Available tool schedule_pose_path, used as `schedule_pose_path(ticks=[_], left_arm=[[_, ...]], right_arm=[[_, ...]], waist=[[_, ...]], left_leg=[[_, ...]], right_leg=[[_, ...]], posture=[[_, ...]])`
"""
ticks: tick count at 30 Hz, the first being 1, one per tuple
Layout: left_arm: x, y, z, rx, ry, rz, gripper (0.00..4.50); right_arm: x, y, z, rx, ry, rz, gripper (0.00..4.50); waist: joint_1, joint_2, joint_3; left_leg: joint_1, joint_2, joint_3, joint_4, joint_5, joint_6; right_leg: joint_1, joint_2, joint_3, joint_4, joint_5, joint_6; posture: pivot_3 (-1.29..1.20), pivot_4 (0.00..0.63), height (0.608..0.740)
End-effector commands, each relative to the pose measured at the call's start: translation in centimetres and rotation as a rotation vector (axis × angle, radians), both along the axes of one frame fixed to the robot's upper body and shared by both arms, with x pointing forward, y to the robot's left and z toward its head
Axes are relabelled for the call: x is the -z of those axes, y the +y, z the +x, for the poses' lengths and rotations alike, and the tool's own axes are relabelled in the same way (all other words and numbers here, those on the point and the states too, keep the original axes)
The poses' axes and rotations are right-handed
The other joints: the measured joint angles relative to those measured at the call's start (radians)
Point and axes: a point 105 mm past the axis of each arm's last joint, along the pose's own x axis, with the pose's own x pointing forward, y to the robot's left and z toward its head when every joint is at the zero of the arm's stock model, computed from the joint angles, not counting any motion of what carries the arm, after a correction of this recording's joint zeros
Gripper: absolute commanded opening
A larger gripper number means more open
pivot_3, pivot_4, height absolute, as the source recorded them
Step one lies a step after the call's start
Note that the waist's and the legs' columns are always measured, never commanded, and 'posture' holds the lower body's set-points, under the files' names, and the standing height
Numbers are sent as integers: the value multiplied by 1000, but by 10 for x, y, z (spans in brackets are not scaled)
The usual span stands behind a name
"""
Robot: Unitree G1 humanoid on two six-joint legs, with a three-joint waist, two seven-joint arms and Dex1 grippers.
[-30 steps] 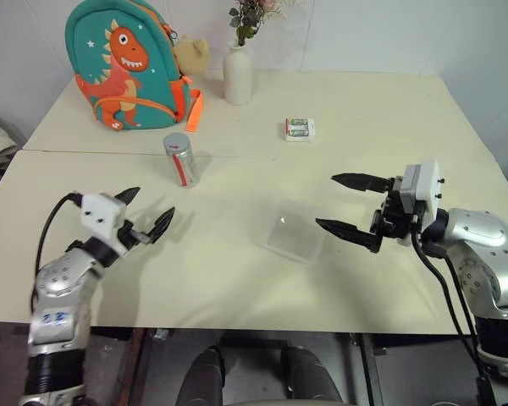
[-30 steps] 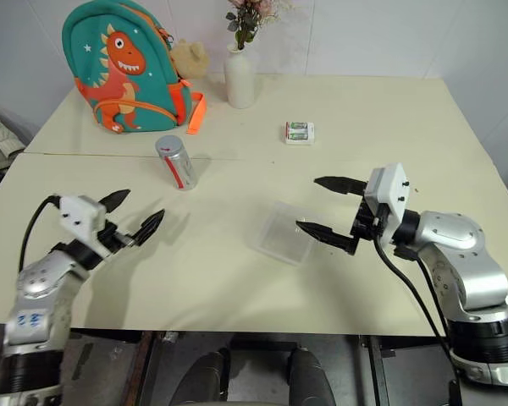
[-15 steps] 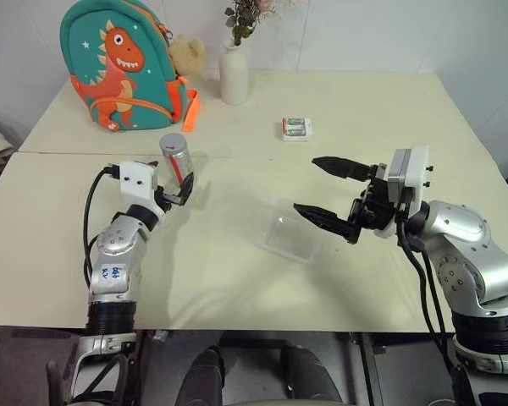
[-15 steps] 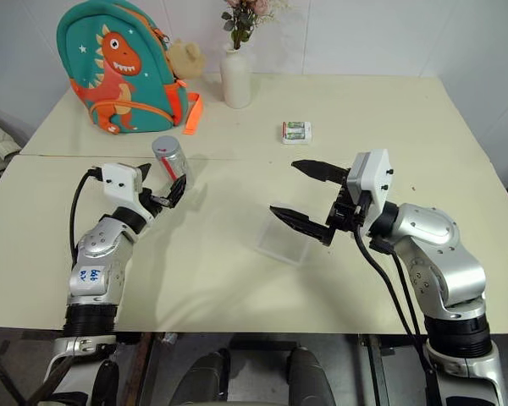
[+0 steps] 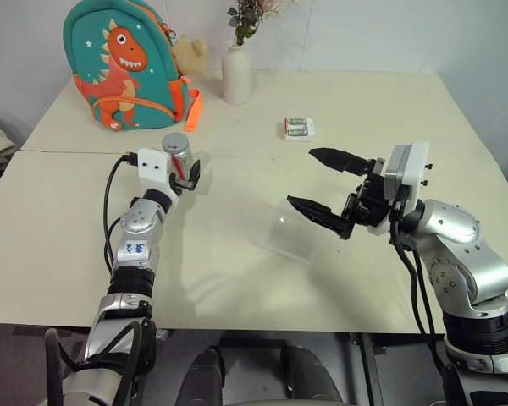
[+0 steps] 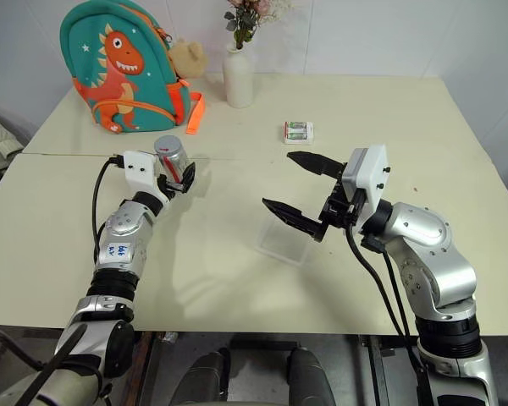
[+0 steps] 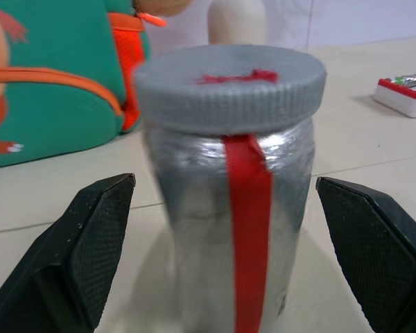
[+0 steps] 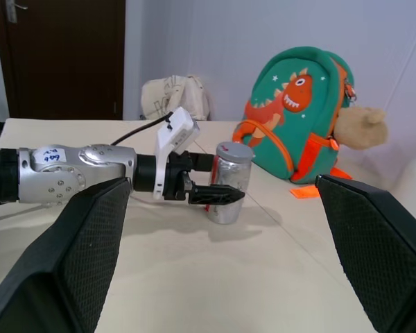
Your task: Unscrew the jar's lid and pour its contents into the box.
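Observation:
My left fingers are beside the body of the silver jar [image 5: 180, 161], below the grey lid. They would hold the jar if they closed now. My left gripper should close on the jar.
The silver jar [image 5: 180, 161] with a red stripe stands upright on the table, its grey lid [image 7: 230, 82] with a red mark screwed on. My left gripper [image 5: 186, 172] is open, one black finger [image 7: 90, 239] on each side of the jar with gaps between; the right wrist view shows the same from the side, with the jar [image 8: 231, 184] between those fingers. The contents are hidden inside the jar. The clear box [image 5: 281, 243] lies mid-table. My right gripper [image 5: 302, 178] hovers open well above the box's right side, empty.
A teal dinosaur backpack [image 5: 123, 63] with a plush toy [image 5: 190, 53] stands at the back left, close behind the jar. A white vase [image 5: 237, 76] with flowers stands at the back. A small white-and-green packet [image 5: 299, 128] lies behind the box.
My left arm has reached forward from the table's near left to the jar, its open fingers now flanking it. My right gripper has shifted a little left and up over the box.

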Motion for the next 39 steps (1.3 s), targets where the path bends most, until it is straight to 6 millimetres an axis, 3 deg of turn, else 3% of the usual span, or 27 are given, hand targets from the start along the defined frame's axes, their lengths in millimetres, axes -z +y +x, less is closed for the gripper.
schedule_pose_path(ticks=[1, 2, 5, 12, 16, 21, 23, 32, 39], left_arm=[[-18, -2, 5, -4, -65, 16, 4465], [-19, -1, 5, -10, -69, 19, 4465], [-20, -1, 6, -9, -77, 22, 3868], [-24, -13, -3, 87, -109, -14, 1967], [-39, -25, -26, 264, -152, 26, 1968], [-42, -45, -81, 671, -42, 158, 1968], [-41, -50, -95, 764, 0, 212, 1968], [-48, -83, -113, 993, 44, 267, 1968], [-49, -104, -120, 1088, 39, 229, 1968]], right_arm=[[-8, 2, -7, -3, -55, 21, 4500], [-8, 2, -7, -2, -55, 24, 4500], [-8, 3, -7, -1, -54, 27, 4500], [-5, 3, -8, 2, -42, 28, 4500], [-5, 4, -9, 14, -29, 24, 4500], [-7, 17, -8, 59, 10, 16, 4500], [-7, 26, -8, 57, 25, 13, 4500], [-9, 83, -4, -45, 161, -30, 4500], [-10, 101, -1, -91, 170, -54, 4500]], waist=[[0, 0, 0], [1, 0, 0], [0, 0, 0], [0, 0, 0], [-3, 0, 0], [-6, 0, 0], [-3, 0, 0], [-1, 0, 0], [-3, 0, 0]], left_leg=[[0, 0, 0, 0, 0, 0], [0, 0, 0, 0, 0, 0], [0, 0, 0, 0, 0, 0], [0, 0, 0, 0, 0, 0], [0, 0, 0, 0, 0, 0], [0, 1, 0, -2, 1, -1], [1, 2, 0, -2, 1, -1], [1, 2, 0, -1, 2, -1], [0, 2, -1, -3, 1, 1]], right_leg=[[0, 0, 0, 0, 0, 0], [0, 0, 0, 0, 0, 0], [0, 0, 0, 0, 0, 0], [0, 0, 0, 0, 0, 0], [0, 0, 0, 0, 0, 0], [-2, 1, 0, 3, -1, -2], [-2, 1, 0, 4, -2, -3], [-1, 1, 0, 2, -1, -6], [-2, 1, 0, 2, -2, -5]], posture=[[0, 150, 740], [0, 150, 740], [0, 150, 740], [0, 150, 740], [0, 150, 740], [0, 150, 740], [0, 150, 740], [0, 150, 740], [0, 150, 740]])
